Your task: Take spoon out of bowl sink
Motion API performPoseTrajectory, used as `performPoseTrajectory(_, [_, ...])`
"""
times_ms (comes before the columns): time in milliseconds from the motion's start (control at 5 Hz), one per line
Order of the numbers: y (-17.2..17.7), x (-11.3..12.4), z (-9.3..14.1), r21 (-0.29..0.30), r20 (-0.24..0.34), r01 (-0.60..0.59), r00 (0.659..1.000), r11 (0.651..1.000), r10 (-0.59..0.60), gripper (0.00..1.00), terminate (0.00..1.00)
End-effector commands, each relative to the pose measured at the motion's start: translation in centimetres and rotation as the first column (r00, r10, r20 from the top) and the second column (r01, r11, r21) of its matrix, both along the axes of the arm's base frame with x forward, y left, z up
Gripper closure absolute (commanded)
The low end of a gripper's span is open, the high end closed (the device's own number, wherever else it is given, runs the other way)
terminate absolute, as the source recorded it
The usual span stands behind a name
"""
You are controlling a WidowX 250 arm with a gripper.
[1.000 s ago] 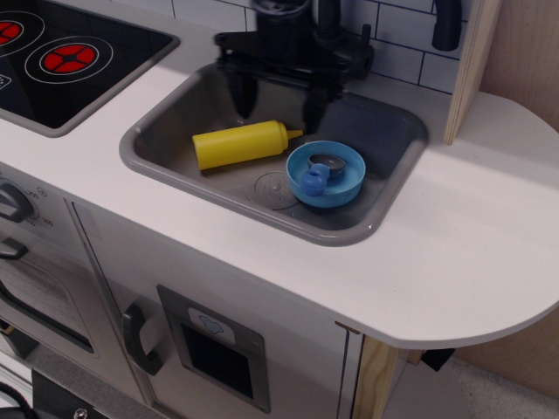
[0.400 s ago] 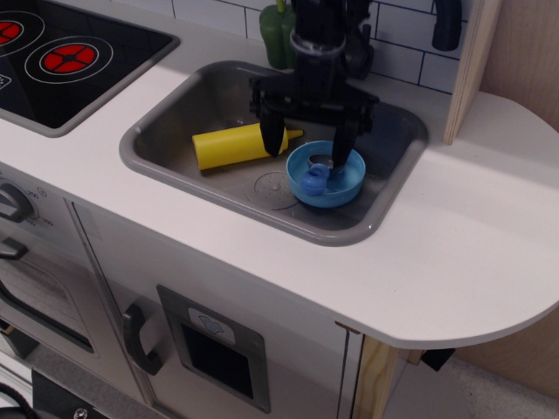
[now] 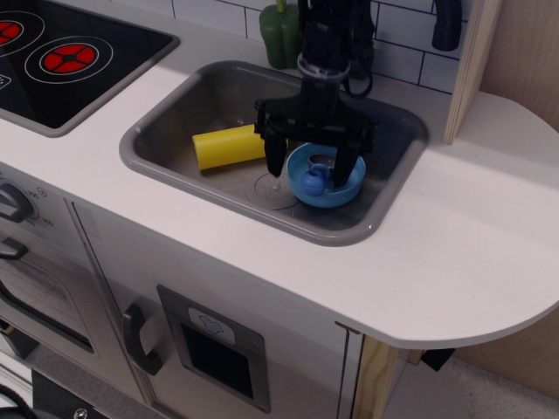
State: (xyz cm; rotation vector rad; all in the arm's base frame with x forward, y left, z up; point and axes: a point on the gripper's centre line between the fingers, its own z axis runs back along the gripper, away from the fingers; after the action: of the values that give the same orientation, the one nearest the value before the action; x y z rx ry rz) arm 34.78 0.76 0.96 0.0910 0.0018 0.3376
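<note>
My gripper grabs the spoon by its thick blue handle (image 3: 312, 182) next, to take the spoon out of the light-blue bowl (image 3: 329, 188).
The light-blue bowl (image 3: 329, 188) sits in the right part of the grey sink (image 3: 175, 118). The spoon lies in it: its thick blue handle (image 3: 312, 182) rests at the bowl's front rim and a bit of its grey head (image 3: 325, 162) shows behind. My black gripper (image 3: 312, 168) hangs over the bowl, open. One finger (image 3: 273, 157) is just outside the bowl's left rim, the other finger (image 3: 348, 162) is inside the bowl on the right. The handle lies between them, apart from both.
A yellow squeeze bottle (image 3: 228, 145) lies on its side in the sink, left of the gripper. A green pepper (image 3: 279, 37) stands behind the sink by the tiled wall. The black stovetop (image 3: 70, 57) with red rings is at the far left. A wooden post (image 3: 470, 65) stands at the right.
The gripper came forward from the back of the sink and dropped lower over the bowl, fingers still open. The bowl, spoon and bottle have not moved.
</note>
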Motion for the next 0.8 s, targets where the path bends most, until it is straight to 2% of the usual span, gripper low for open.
performPoseTrajectory(0, [-0.57,0.93,1.09,0.002,0.038,0.010,0.999,1.000,-0.010,0.00,0.00])
performPoseTrajectory(200, [-0.53,0.88,1.31,-0.002,0.040,0.017,0.999,1.000,-0.017,0.00,0.00])
performPoseTrajectory(400, [-0.55,0.99,1.05,0.003,0.034,0.016,0.999,1.000,-0.016,1.00,0.00])
performPoseTrajectory(600, [-0.23,1.53,1.90,-0.013,0.046,0.000,0.999,1.000,0.001,1.00,0.00])
